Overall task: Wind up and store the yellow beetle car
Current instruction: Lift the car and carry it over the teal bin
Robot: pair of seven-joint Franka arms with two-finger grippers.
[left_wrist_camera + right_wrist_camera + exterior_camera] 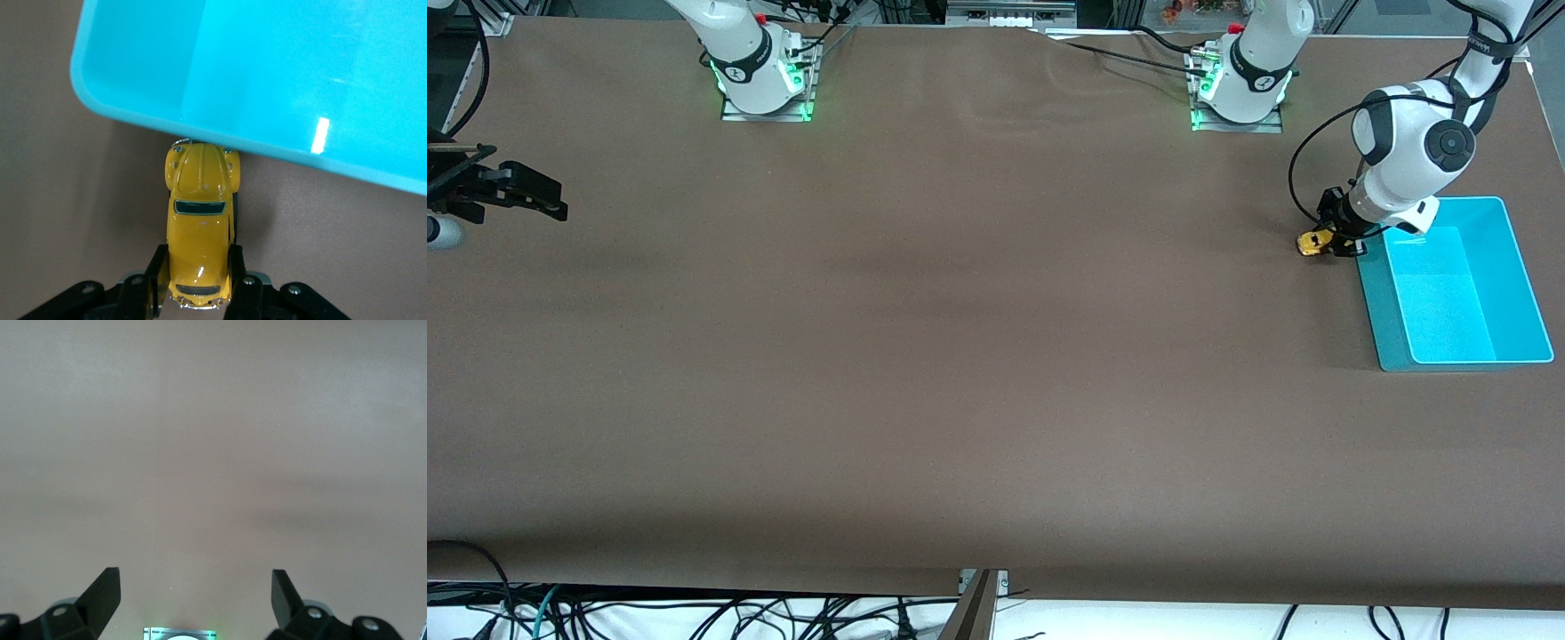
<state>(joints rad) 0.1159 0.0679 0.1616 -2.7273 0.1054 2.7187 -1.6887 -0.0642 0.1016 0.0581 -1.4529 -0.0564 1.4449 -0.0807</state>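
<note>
I should keep holding the car (200, 180) with my left gripper and move it about 2 cm up and about 14 cm across, over the bin, before letting go, because in the left wrist view it hangs outside the cyan bin's rim and would miss.
The yellow beetle car (1310, 242) is beside the corner of the cyan bin (1458, 284) that lies nearest the left arm's base. My left gripper (1336, 240) is low at the table and shut on the car. In the left wrist view its fingers (157, 267) press both sides of the car (200, 200). One end of the car reaches the bin's rim (127, 115). I cannot tell if the wheels touch the table. My right gripper (525, 194) is open and empty and waits at the right arm's end of the table. It also shows in the right wrist view (195, 577).
The cyan bin has nothing in it. Both arm bases (765, 80) stand along the table's edge farthest from the front camera. A brown cloth (960, 356) covers the table. Cables hang below the edge nearest the front camera.
</note>
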